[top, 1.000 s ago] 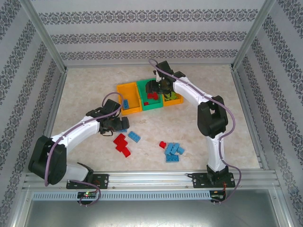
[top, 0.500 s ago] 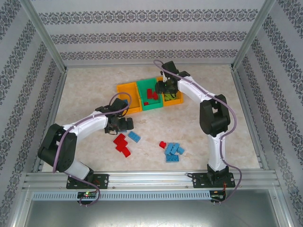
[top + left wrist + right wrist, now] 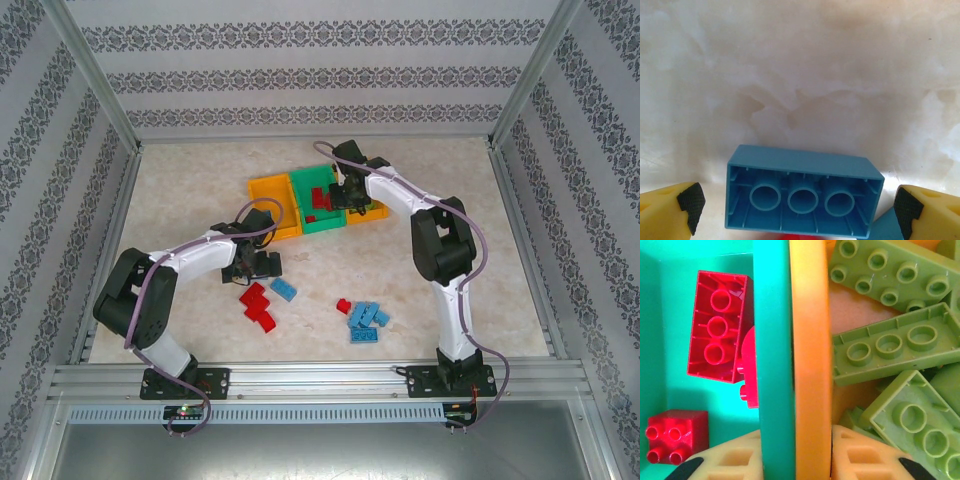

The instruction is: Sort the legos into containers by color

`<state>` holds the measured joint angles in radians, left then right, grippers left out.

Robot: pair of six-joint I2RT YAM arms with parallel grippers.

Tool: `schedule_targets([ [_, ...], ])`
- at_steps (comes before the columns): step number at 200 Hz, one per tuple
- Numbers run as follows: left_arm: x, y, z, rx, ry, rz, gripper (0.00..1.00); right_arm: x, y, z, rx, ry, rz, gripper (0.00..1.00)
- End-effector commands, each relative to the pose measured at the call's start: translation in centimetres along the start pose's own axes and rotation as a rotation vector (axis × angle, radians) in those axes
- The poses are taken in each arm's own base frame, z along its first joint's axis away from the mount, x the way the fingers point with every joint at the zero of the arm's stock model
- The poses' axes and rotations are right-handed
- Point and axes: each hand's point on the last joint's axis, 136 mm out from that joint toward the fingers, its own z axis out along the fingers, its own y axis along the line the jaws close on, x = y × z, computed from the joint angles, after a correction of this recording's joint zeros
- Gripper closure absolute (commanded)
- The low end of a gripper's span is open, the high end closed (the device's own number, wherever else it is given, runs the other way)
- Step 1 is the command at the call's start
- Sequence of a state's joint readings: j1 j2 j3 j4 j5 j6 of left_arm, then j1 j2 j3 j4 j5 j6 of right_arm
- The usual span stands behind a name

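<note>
The yellow fingers are on either side of the blue lego (image 3: 802, 192), level with its ends, so it is now time for my left gripper to close on it.
In the left wrist view a blue lego (image 3: 802, 192) lies hollow side up on the table between my left gripper's (image 3: 797, 210) black pads (image 3: 690, 202), with a gap on each side; the gripper is open. The three joined containers stand at the back: orange (image 3: 270, 190), green (image 3: 303, 215), orange (image 3: 370, 214). My right gripper (image 3: 796, 460) is shut on the joined walls of the green bin (image 3: 772, 340) and the right orange bin (image 3: 810, 340). Red legos (image 3: 717, 325) lie in the green bin and light green legos (image 3: 890, 347) in the orange one.
Loose on the table in front of the arms are a red cluster (image 3: 258, 305), a blue brick (image 3: 283, 290), a small red brick (image 3: 343, 305) and a blue cluster (image 3: 365, 320). Metal frame posts and patterned walls enclose the table.
My left gripper has slid a little right and come down around the blue lego. My right gripper has moved from over the green bin onto the wall shared with the right orange bin.
</note>
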<state>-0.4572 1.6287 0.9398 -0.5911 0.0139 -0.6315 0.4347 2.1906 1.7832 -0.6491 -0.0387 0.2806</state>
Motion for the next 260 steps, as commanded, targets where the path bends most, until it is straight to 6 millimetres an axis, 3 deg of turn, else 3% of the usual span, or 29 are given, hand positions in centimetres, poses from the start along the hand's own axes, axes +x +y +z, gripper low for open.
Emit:
schedule_targets([
  [1, -0.3, -0.1, 0.0, -0.022, -0.003, 0.016, 0.04, 1.5, -0.1, -0.2, 0.012, 0.028, 0.015, 0.75],
  [40, -0.2, -0.1, 0.2, -0.022, -0.004, 0.012, 0.13, 3.9, 0.2, -0.9, 0.035, 0.036, 0.039, 0.75],
  [89, 0.1, 0.1, 0.4, -0.020, -0.003, 0.004, 0.14, 7.4, 1.2, -1.5, 0.046, 0.062, 0.056, 0.75],
  [120, 0.1, 0.2, 0.3, -0.025, -0.010, 0.012, 0.17, 8.5, 0.9, -2.0, 0.065, 0.061, 0.069, 0.74],
  [137, 0.0, 0.1, 0.3, -0.022, -0.011, 0.013, 0.22, 8.5, 0.7, -2.6, 0.068, 0.049, 0.087, 0.56],
  [174, 0.0, -0.1, 0.6, -0.013, -0.008, 0.015, 0.32, 7.1, 0.9, -4.2, 0.056, -0.007, 0.128, 0.38],
  [225, 0.5, 0.5, 0.2, -0.022, -0.009, 0.004, 0.47, 5.7, 1.2, -6.1, 0.036, -0.067, 0.143, 0.33],
  [260, 1.4, 1.7, -0.3, -0.063, 0.011, -0.021, 0.48, 5.5, 0.3, -7.0, 0.044, -0.083, 0.150, 0.33],
])
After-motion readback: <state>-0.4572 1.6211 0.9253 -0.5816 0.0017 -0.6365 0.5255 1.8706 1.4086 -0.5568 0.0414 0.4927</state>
